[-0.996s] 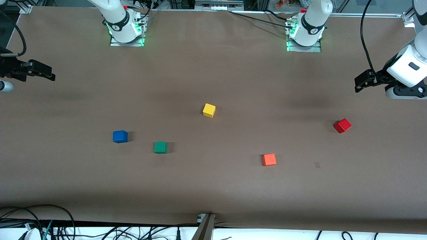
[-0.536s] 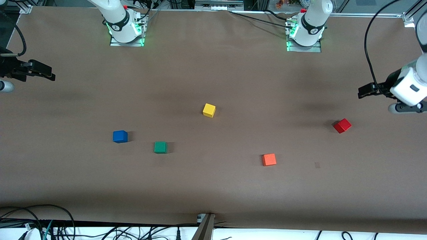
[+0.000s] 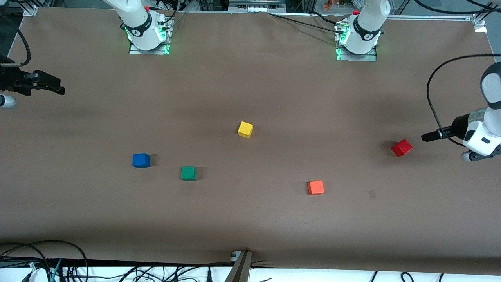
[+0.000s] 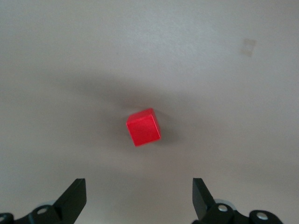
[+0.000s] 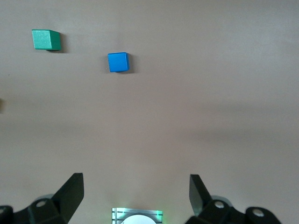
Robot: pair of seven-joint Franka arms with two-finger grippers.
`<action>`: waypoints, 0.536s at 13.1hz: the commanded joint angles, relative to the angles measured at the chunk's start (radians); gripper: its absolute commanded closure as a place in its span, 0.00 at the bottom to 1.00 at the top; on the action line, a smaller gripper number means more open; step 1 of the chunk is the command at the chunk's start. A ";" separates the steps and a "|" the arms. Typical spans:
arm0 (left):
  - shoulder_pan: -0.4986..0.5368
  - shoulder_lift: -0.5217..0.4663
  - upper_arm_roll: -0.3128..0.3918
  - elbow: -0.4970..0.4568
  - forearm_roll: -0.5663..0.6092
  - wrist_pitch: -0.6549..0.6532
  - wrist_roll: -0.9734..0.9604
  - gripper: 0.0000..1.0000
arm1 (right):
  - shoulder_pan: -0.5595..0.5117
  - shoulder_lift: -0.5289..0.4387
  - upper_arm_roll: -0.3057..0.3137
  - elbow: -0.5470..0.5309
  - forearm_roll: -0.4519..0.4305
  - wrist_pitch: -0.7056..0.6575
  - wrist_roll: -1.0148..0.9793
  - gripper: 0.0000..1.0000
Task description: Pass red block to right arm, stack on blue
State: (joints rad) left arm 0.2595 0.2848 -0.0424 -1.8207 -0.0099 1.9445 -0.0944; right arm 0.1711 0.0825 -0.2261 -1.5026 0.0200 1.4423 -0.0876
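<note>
My left gripper grabs the opposite sides of the red block (image 3: 401,147) next, to hand it over for stacking on the blue block (image 3: 141,160).
The red block (image 3: 401,147) lies on the brown table near the left arm's end, alone and untouched. It also shows in the left wrist view (image 4: 144,127), ahead of the fingers and clear of them. My left gripper (image 3: 428,137) hangs open and empty over the table just beside the red block, toward the left arm's end; it is open wide in its wrist view (image 4: 139,186). The blue block (image 3: 141,160) lies toward the right arm's end and shows in the right wrist view (image 5: 118,62). My right gripper (image 3: 54,87) waits open and empty at that end (image 5: 136,182).
A yellow cube (image 3: 245,129) lies mid-table. A green cube (image 3: 188,172) lies beside the blue block (image 5: 46,39). An orange cube (image 3: 316,187) lies nearer to the front camera than the red block. A black cable (image 3: 430,94) loops from the left arm.
My left gripper has swung down over the table and now hangs close beside the red block. The blocks and the right arm have not moved.
</note>
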 commanded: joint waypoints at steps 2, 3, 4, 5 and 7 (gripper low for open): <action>0.012 -0.013 -0.007 -0.191 -0.054 0.236 -0.034 0.00 | -0.007 0.002 0.005 0.013 -0.003 -0.003 -0.004 0.00; 0.012 0.003 -0.008 -0.256 -0.055 0.352 -0.040 0.00 | -0.007 0.002 0.005 0.013 -0.003 -0.003 -0.004 0.00; 0.010 0.014 -0.008 -0.311 -0.055 0.446 -0.045 0.00 | -0.007 0.002 0.005 0.013 -0.003 -0.002 -0.004 0.00; 0.007 0.020 -0.010 -0.340 -0.055 0.502 -0.065 0.00 | -0.007 0.003 0.005 0.013 -0.003 -0.003 -0.003 0.00; 0.004 0.080 -0.013 -0.336 -0.055 0.549 -0.087 0.00 | -0.007 0.003 0.005 0.013 -0.003 -0.003 -0.003 0.00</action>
State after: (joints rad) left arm 0.2644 0.3378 -0.0485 -2.1505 -0.0418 2.4494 -0.1628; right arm 0.1711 0.0826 -0.2261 -1.5026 0.0200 1.4425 -0.0876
